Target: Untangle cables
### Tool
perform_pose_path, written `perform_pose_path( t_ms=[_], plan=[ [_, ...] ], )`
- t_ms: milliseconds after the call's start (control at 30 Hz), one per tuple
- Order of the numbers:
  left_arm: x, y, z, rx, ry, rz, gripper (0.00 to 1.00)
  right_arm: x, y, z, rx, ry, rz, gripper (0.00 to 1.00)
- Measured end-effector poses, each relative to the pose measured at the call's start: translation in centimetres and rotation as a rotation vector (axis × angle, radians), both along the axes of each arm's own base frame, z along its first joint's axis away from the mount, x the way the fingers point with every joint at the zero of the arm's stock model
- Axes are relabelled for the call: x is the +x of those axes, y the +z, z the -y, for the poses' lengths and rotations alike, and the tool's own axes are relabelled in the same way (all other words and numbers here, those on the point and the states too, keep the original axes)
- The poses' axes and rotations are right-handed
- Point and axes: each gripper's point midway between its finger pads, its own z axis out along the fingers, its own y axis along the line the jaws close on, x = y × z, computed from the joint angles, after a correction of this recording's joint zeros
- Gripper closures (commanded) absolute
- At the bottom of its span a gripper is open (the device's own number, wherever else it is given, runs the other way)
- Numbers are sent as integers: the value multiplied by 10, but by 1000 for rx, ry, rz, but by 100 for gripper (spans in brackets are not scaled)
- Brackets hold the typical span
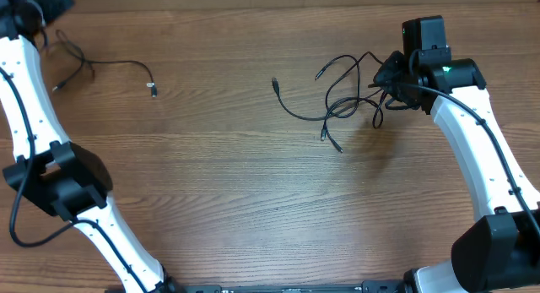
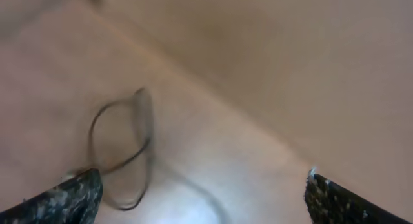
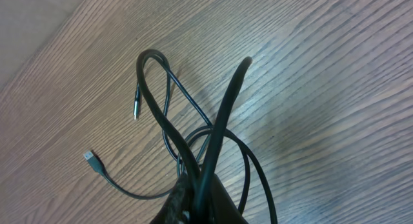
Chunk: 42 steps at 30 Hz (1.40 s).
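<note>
The black cable strands in my right gripper's fingers hang over the open tabletop beside the tangle, so it is time to open now.
A tangle of thin black cables (image 1: 337,99) lies right of the table's middle, with plugs pointing left and down. My right gripper (image 1: 386,80) is at the tangle's right edge. In the right wrist view it (image 3: 205,195) is shut on several cable strands (image 3: 222,114) that loop upward, and a loose plug (image 3: 93,161) rests on the wood to the left. A separate cable (image 1: 110,65) lies at the far left, ending in a plug (image 1: 153,90). The left wrist view is blurred. My left gripper (image 2: 203,185) is open and holds nothing, with a cable loop (image 2: 122,153) by its left finger.
The wooden table (image 1: 219,183) carries nothing but the cables. Both white arms rise from the front edge, the left arm (image 1: 29,107) along the left side and the right arm (image 1: 481,149) along the right side.
</note>
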Motion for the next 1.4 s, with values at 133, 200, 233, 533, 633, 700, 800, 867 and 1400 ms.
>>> perform_pose_path(
  t_ms=[133, 200, 233, 533, 633, 700, 800, 867, 1400],
  plan=[
    [-17, -58, -8, -66, 13, -160, 5, 0, 0, -1, 4, 2, 0, 96],
    [-25, -75, -3, -95, 1, -222, 8, 0, 0, -1, 7, 4, 0, 92],
    [-27, -81, 1, -102, -17, -242, 10, 0, 0, -1, 8, 3, 0, 89],
    [-42, -148, 72, -232, -188, -467, 8, 4, 2, -8, 37, 21, 15, 22],
    [-39, -175, 100, -251, -239, -530, 0, 5, 3, -9, 47, 23, 23, 1],
    [-36, -191, 121, -253, -279, -561, 0, 6, 3, -11, 53, 31, 24, 0],
    [-28, -205, 149, -244, -331, -577, 2, 5, 3, -13, 62, 37, 23, 0],
    [-22, -210, 165, -220, -352, -581, 23, 5, 2, -14, 62, 52, 17, 0],
    [-15, -213, 150, -17, -251, -615, 51, -5, -12, -21, 73, 110, -52, 0]
  ],
)
